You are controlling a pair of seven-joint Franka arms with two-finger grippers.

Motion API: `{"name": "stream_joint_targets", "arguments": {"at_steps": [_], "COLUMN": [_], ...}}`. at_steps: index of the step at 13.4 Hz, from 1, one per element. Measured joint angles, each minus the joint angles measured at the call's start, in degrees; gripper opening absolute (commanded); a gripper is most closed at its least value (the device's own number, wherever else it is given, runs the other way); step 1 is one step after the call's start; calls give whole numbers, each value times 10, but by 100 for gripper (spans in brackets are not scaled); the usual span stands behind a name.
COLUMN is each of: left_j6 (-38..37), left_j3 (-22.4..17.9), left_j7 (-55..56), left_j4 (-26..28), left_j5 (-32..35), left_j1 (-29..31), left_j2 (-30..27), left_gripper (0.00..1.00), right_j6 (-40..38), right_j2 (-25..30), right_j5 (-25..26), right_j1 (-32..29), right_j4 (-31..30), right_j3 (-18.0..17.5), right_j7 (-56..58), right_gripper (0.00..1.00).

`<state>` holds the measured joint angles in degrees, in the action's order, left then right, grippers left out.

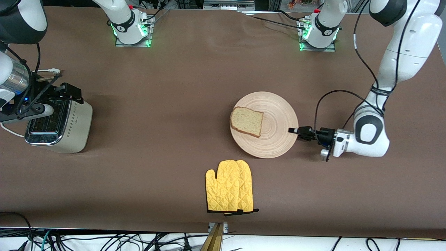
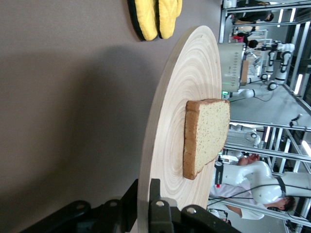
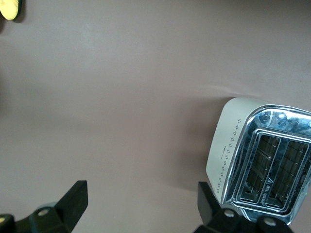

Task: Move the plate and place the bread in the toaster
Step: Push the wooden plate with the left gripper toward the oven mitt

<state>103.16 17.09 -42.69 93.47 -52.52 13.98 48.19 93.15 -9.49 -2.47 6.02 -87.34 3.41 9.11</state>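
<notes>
The plate's lower edge [image 2: 151,121] hangs above the shadowed table. My left gripper should move the plate about 9 cm across, toward the toaster, and lower it about 5 cm before opening, or the plate would drop.
The light wooden plate [image 1: 275,139] is held up above mid-table with the slice of bread [image 1: 246,121] on its part toward the right arm's end. My left gripper [image 1: 293,130] is shut on the plate's rim at the edge toward the left arm's end. In the left wrist view one finger is under the rim and one on top [image 2: 146,194], with the plate [image 2: 180,111] and bread [image 2: 206,136] ahead. The cream toaster [image 1: 61,129] stands at the right arm's end. My right gripper [image 1: 71,93] hangs open and empty over the toaster's top edge; its wrist view shows the toaster [image 3: 262,160] beside the open gripper [image 3: 141,204].
A yellow oven mitt [image 1: 230,186] lies nearer to the front camera than the plate, a short gap away; it also shows in the left wrist view [image 2: 155,17]. A white cord [image 1: 8,130] runs from the toaster toward the table's end. Brown tabletop lies between toaster and plate.
</notes>
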Motion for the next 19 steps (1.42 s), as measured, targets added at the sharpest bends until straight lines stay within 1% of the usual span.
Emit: {"name": "stream_joint_targets", "arguments": {"at_steps": [4, 7, 9, 10, 11, 12, 13, 17, 18, 19], "left_j6": [79, 141, 153, 153, 153, 153, 152, 146, 136, 120], "left_j3": [0, 0, 0, 0, 0, -1, -1, -5, -9, -13], "left_j7": [10, 16, 17, 17, 17, 17, 17, 15, 15, 18], "left_j4": [14, 30, 34, 35, 37, 39, 39, 37, 35, 32], "left_j5": [-4, -42, -53, -53, -53, -53, -53, -53, -43, -9], "left_j1": [-41, -83, -98, -100, -99, -99, -99, -91, -85, -76], "left_j2": [3, 6, 6, 6, 7, 7, 9, 6, -1, -13], "left_gripper": [0, 0, 0, 28, 40, 78, 100, 100, 100, 100], "right_j6": [0, 0, 0, 0, 0, 0, 0, 0, 0, 0], "right_j2": [0, 0, 0, 0, 0, 0, 0, -5, -7, -7], "right_j5": [0, 0, 0, 0, 0, 0, 0, 0, 0, 0], "right_j1": [0, 0, 0, 0, 0, 0, 0, -5, -7, -8], "right_j4": [0, -1, -1, -1, -1, -1, -1, -3, -3, -3], "right_j3": [0, 0, 0, 0, 0, 0, 0, 1, 2, 2], "right_j7": [0, 0, 0, 0, 0, 0, 0, -1, -1, -1], "right_gripper": [100, 100, 100, 100, 100, 100, 100, 100, 100, 100]}}
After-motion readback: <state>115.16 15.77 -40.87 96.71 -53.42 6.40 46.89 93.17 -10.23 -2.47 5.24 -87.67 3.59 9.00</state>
